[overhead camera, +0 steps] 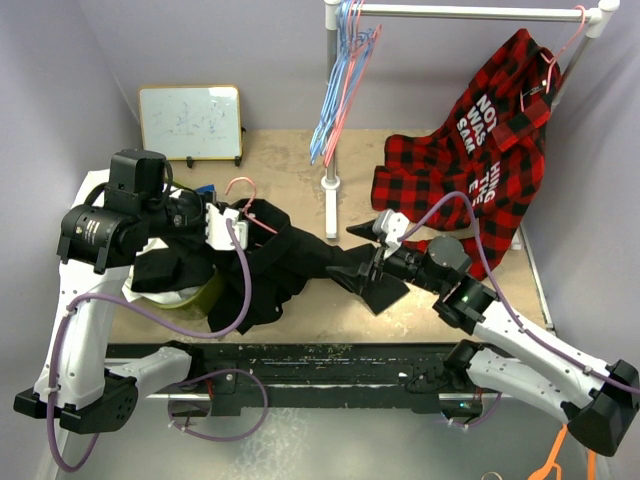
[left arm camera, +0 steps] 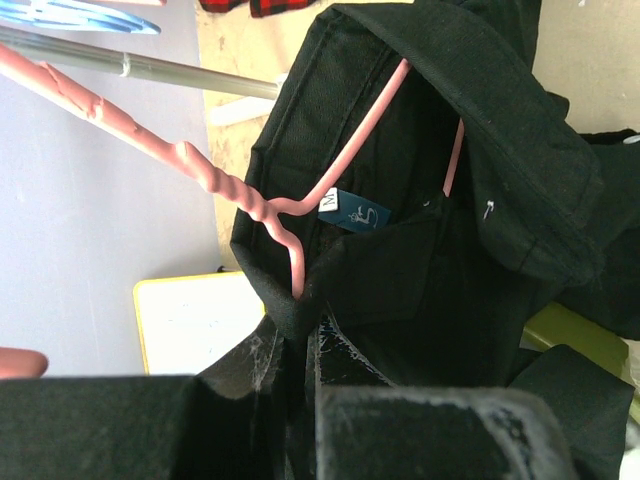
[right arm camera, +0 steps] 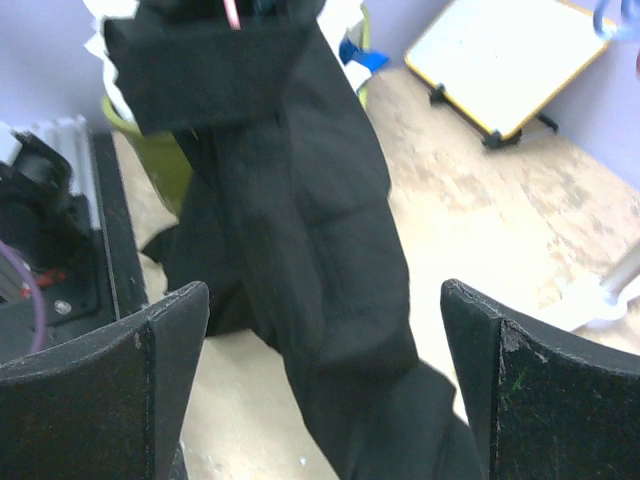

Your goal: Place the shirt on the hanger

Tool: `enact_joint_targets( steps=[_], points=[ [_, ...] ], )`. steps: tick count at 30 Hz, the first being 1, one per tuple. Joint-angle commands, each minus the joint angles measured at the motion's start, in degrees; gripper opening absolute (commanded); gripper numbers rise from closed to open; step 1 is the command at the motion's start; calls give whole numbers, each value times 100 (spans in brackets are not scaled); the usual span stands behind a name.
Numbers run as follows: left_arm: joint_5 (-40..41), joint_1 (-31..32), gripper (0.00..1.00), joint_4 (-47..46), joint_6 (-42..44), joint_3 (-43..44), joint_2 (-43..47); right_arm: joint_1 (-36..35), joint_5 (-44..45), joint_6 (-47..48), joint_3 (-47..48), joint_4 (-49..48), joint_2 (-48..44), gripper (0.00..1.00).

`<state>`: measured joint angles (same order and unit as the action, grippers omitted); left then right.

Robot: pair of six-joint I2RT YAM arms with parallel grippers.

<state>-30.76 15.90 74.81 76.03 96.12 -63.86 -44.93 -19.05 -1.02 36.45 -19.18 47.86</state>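
Observation:
The right gripper next grabs the black shirt (overhead camera: 291, 240) (right arm camera: 250, 82) beside the shirt's collar, opposite my left gripper, to keep the pink hanger's hook free to hang.
The black shirt (overhead camera: 300, 255) hangs from my left gripper (overhead camera: 226, 222) and trails right across the table. In the left wrist view the jaws (left arm camera: 296, 335) are shut on the shirt's collar edge (left arm camera: 285, 305), with the pink hanger (left arm camera: 345, 160) running inside the collar. The hanger's hook (overhead camera: 240, 186) sticks up behind the gripper. My right gripper (overhead camera: 366, 262) is open. In the right wrist view its fingers (right arm camera: 110, 390) straddle the shirt's lower part (right arm camera: 330, 250) without touching it.
A rack pole (overhead camera: 331, 150) stands mid-table with light-blue hangers (overhead camera: 335, 90) on the rail. A red plaid shirt (overhead camera: 470, 170) hangs at the right. A whiteboard (overhead camera: 190, 122) stands at the back left. A yellow-green bin (overhead camera: 195, 295) sits under the left arm. An orange hanger (overhead camera: 555, 455) lies bottom right.

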Motion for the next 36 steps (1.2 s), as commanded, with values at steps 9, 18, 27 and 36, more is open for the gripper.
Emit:
enact_joint_targets(
  steps=[9,18,27,36],
  points=[
    [-1006,-24,0,-100,-157,224,3,8,-1586,-663,1019,-1476,1881,94],
    [-1118,-52,0,-267,-367,112,-17,-12,-1998,-1128,1196,-1854,2362,13],
    [-935,-106,0,-1106,-1320,-368,-61,-207,-604,-1588,4,-1900,1240,0],
    [-516,-203,29,-1676,-2175,-711,-156,-206,1057,-2213,-1004,-413,-1030,0]
  ],
)
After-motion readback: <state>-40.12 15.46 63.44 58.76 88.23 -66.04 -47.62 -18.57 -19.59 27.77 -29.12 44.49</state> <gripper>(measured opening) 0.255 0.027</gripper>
